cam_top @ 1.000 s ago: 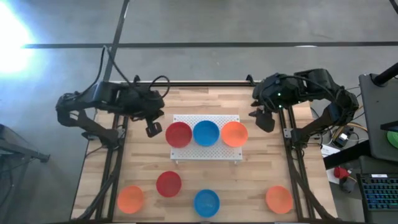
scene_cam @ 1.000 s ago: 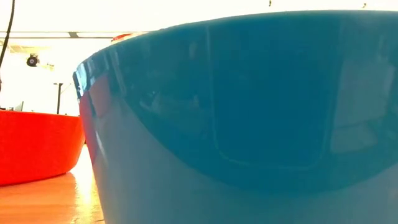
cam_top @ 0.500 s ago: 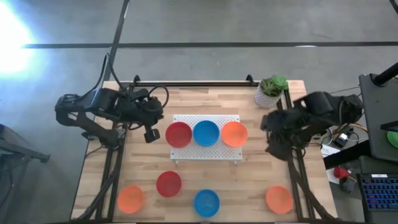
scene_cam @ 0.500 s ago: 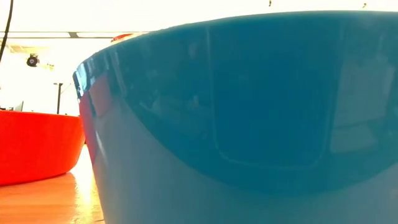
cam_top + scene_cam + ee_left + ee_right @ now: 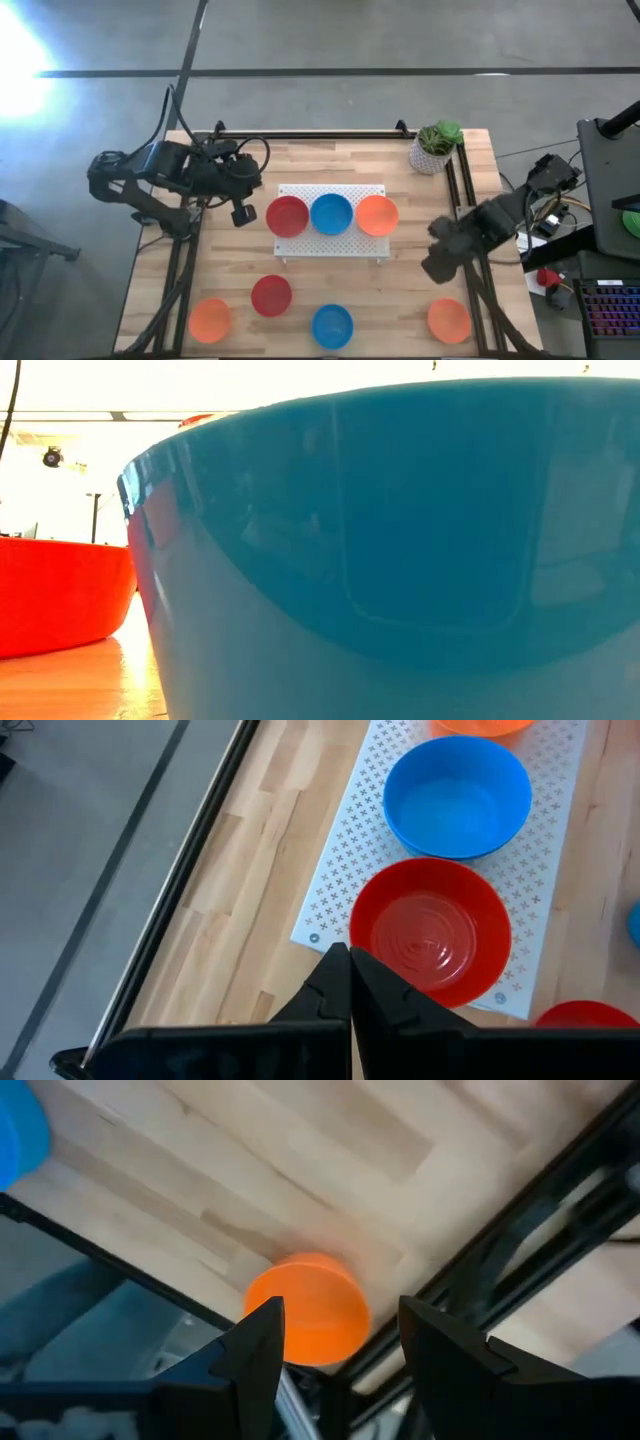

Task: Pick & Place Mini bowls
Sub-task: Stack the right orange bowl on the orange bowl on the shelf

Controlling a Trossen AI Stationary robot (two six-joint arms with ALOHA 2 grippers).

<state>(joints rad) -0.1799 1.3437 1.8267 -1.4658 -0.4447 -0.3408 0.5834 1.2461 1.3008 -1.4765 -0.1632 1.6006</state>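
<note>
My right gripper grabs the orange bowl by its rim (image 5: 449, 300) next, to place it with the bowls on the white board (image 5: 330, 241).
Three mini bowls sit in a row on the white perforated board (image 5: 330, 241): red (image 5: 287, 216), blue (image 5: 331, 213), orange (image 5: 377, 214). Several more rest on the wood nearer me: orange (image 5: 210, 319), red (image 5: 271, 295), blue (image 5: 332, 326), orange (image 5: 449, 320). My left gripper (image 5: 241, 214) hovers shut just left of the board's red bowl (image 5: 430, 935). My right gripper (image 5: 438, 262) is open above the table's right side, and its wrist view shows the near-right orange bowl (image 5: 305, 1322) beyond the fingers. The near blue bowl (image 5: 400, 550) fills the low view.
A white pot with a green plant (image 5: 432, 148) stands at the far right corner. Black rails run along the table's left and right edges (image 5: 470, 280). Bare wood lies between the board and the near row of bowls. A second red bowl (image 5: 60, 595) shows left in the low view.
My right arm has swung from the far right corner, beside the plant, along the right edge toward the table's near side, and now hangs just behind the near-right orange bowl. The bowls have stayed in place.
</note>
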